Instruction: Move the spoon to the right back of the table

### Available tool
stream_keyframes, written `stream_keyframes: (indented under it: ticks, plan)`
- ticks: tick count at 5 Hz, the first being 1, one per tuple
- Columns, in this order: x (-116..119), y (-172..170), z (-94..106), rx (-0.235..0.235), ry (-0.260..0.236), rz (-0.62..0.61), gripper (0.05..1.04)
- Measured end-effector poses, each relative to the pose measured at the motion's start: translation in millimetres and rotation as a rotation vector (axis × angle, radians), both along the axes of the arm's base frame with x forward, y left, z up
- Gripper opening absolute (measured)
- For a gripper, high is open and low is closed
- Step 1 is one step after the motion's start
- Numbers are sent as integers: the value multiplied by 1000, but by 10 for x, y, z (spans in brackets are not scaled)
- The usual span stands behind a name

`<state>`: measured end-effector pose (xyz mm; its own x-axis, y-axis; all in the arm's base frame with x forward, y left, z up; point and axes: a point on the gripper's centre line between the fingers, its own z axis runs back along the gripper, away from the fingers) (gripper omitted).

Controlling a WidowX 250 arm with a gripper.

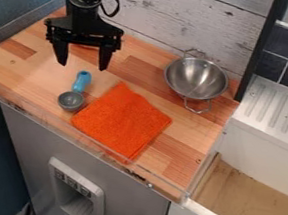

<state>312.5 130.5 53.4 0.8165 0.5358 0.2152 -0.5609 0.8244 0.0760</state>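
Note:
The gripper grabs the spoon by its blue handle [81, 80] next, to move the spoon to the right back of the table.
The gripper [83, 64] hangs over the back left of the wooden table [185, 166], its two fingers spread wide with nothing between them. In front of it and lower in the view lies the spoon, a grey round scoop [70, 101] with a light blue handle [81, 80] pointing toward the back. The spoon is at the left of the table, beside the left corner of an orange cloth, apart from the gripper.
An orange cloth [123, 121] lies flat at the table's middle. A metal strainer bowl [196, 78] with wire handles stands at the right back. Behind is a whitewashed plank wall [186, 19]; a white sink [263, 141] adjoins the right side.

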Motion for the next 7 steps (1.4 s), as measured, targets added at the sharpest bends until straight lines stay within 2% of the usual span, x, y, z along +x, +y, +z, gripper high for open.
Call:
stream_keyframes:
  ticks: [2,3,4,5,6,7]
  plan:
    - [-43,-13,-373,-69,87,-27,1001]
    - [-22,17,-455,-60,107,-15,956]
    - [5,55,-452,-30,90,11,695]
    - [-17,73,-450,-19,78,34,437]
    - [-88,160,-423,-49,74,97,427]
    - [-77,218,-247,-106,81,164,427]
